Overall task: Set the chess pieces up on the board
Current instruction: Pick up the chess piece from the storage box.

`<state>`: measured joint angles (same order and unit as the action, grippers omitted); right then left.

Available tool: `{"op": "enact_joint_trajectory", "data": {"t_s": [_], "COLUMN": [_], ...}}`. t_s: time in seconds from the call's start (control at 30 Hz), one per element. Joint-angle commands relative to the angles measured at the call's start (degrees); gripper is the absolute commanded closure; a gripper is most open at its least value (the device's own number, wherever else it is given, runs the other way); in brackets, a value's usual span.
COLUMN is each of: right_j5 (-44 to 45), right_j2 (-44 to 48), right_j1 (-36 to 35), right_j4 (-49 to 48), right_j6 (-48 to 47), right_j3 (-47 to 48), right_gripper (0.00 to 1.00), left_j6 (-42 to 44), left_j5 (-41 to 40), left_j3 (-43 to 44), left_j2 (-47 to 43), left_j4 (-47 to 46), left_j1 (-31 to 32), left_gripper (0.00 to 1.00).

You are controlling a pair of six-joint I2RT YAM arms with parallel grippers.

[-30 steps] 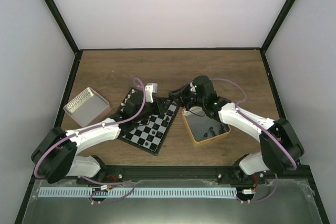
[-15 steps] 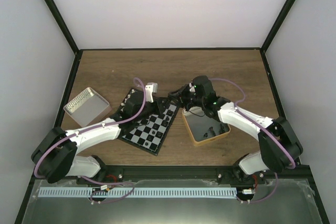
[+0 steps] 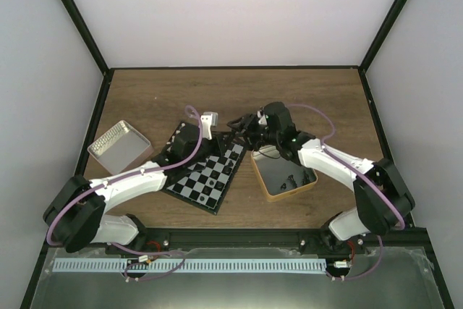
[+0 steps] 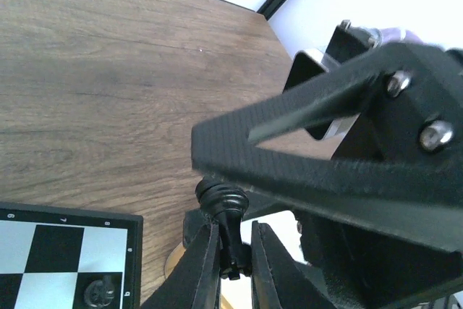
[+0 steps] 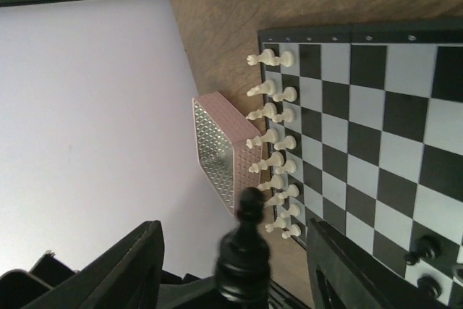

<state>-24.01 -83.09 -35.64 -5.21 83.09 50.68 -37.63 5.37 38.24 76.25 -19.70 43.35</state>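
Observation:
I need to grab the black chess piece next with my right gripper, by opposite sides. Its base should stay free, so I can set it upright on the board (image 3: pixel 206 175).
The board (image 3: pixel 206 175) lies between the arms, and its corner (image 4: pixel 43 251) shows in the left wrist view. Cream-white chess pieces (image 5: pixel 278 142) stand in two rows along one edge of the board (image 5: pixel 376 106). A few black pieces (image 5: pixel 423 247) stand at the opposite side. My left gripper (image 4: pixel 235 240) is shut on the stem of a black chess piece (image 4: pixel 224 204), held above the table past the board's far right corner. My right gripper (image 5: pixel 242 269) is open. Its fingers (image 5: pixel 123 265) stand wide on both sides of that same black piece (image 5: pixel 244 251) without touching it. Both grippers meet (image 3: pixel 233 134) in the top view.
A gold-rimmed tin (image 3: pixel 257 171) holding black pieces sits right of the board, under the right arm. A silver-and-pink tin (image 3: pixel 119 146) stands to the left of the board and also appears beyond the white rows (image 5: pixel 217 153). Bare wooden table (image 3: pixel 231 92) lies behind.
My right gripper's fingers have spread apart from the black piece and it has shifted slightly left. The left gripper stays at the meeting point, closed on the piece.

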Motion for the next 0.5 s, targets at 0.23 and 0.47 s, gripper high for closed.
{"op": "enact_joint_trajectory", "data": {"t_s": [0.23, 0.47], "right_j5": [-7.64, -27.72], "right_j2": [5.03, 12.89], "right_j1": [3.74, 8.37], "right_j4": [-5.97, -14.98], "right_j6": [-21.15, -33.78], "right_j3": [-1.28, -5.81], "right_gripper": [0.2, 0.13], "left_j6": [10.7, 14.1], "left_j5": [8.73, 23.17], "left_j3": [-0.85, -0.97], "left_j2": [-6.32, -12.71], "left_j4": [2.7, 1.42], "left_j1": [-1.94, -5.37], "left_gripper": [0.96, 0.96]}}
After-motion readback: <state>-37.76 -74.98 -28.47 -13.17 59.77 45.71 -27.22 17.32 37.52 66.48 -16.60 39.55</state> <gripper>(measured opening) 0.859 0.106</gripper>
